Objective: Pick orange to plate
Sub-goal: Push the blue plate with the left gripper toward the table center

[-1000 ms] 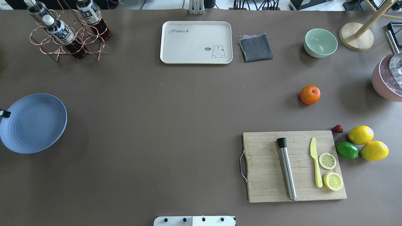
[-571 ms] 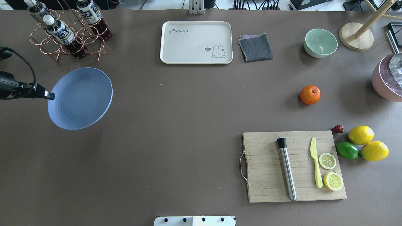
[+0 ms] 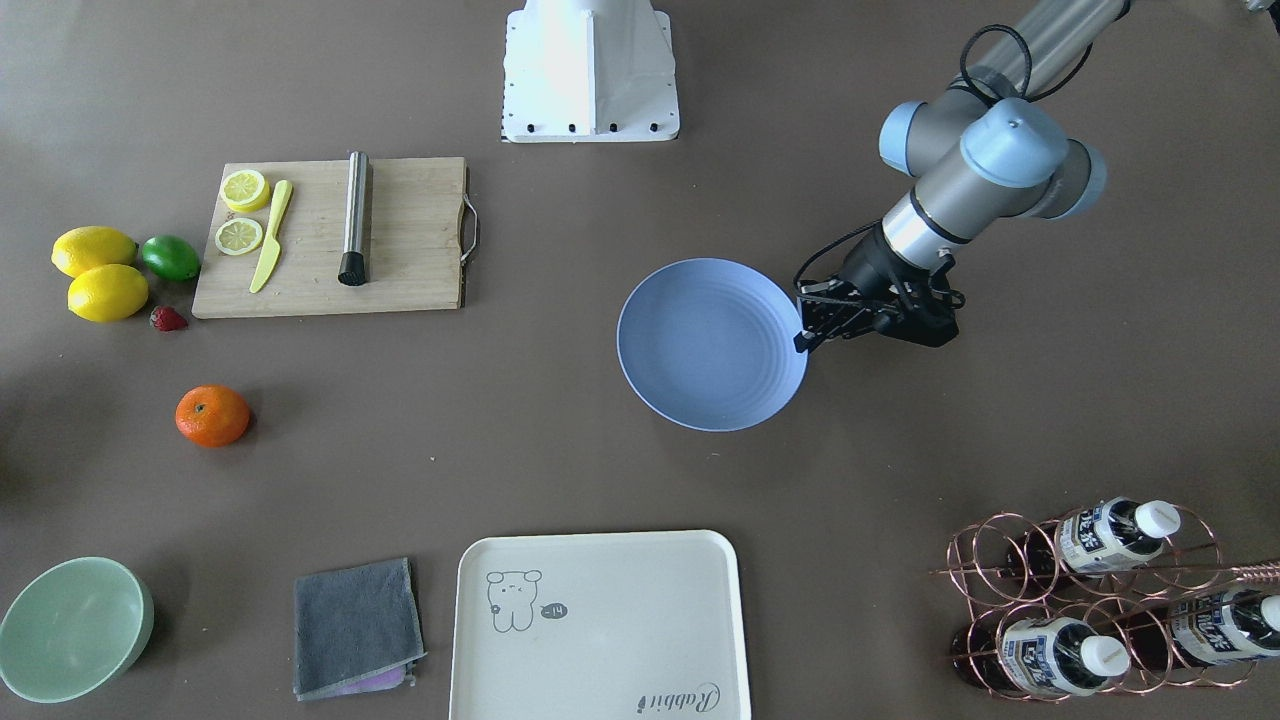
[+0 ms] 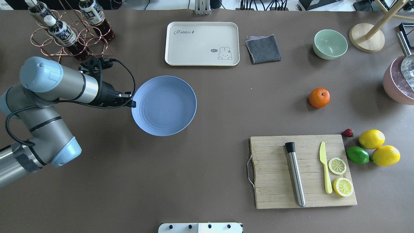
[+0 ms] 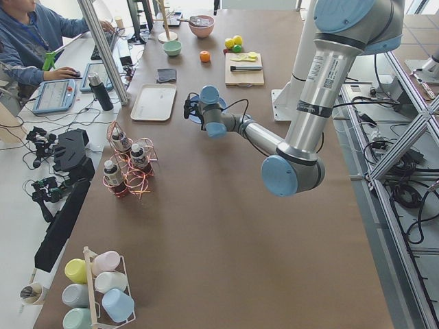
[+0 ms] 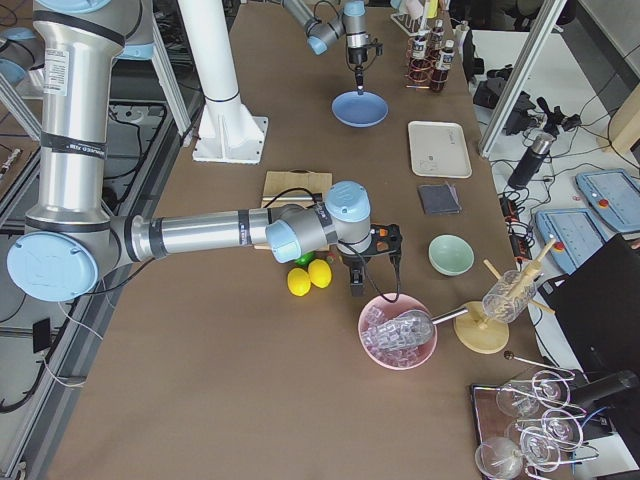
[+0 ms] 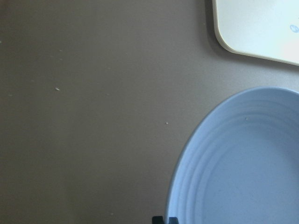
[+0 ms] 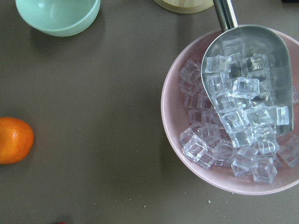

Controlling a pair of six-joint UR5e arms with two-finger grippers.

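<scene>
I should keep my left gripper closed on the plate and move it about 7 cm toward the orange and about 2 cm down until it rests centred with the tray, and only then let go, as its rim (image 3: 787, 401) now passes the tray's corner (image 3: 726, 544) in the front view.
The periwinkle-blue plate (image 4: 164, 105) is near the table's middle, left of centre, in front of the cream tray. My left gripper (image 4: 131, 104) is shut on its left rim; the same grip shows in the front-facing view, gripper (image 3: 803, 335) on plate (image 3: 712, 345). The plate holds nothing. The orange (image 4: 319, 97) sits alone on the table far to the right, also seen as the orange (image 8: 14, 140) at the right wrist view's left edge. My right gripper (image 6: 372, 262) hovers near the pink ice bowl; whether it is open or shut I cannot tell.
A cutting board (image 4: 275, 194) carries a steel muddler, a yellow knife and lemon slices. Two lemons (image 4: 371, 138), a lime (image 4: 357, 155) and a strawberry lie right of it. A green bowl (image 4: 330, 44), grey cloth (image 4: 263, 49), cream tray (image 4: 202, 43), bottle rack (image 4: 69, 35) and ice bowl (image 4: 396, 85) line the far side.
The left arm has swung in from the left edge and carried the plate rightward, from the table's left edge to left of its centre. The orange has not moved.
</scene>
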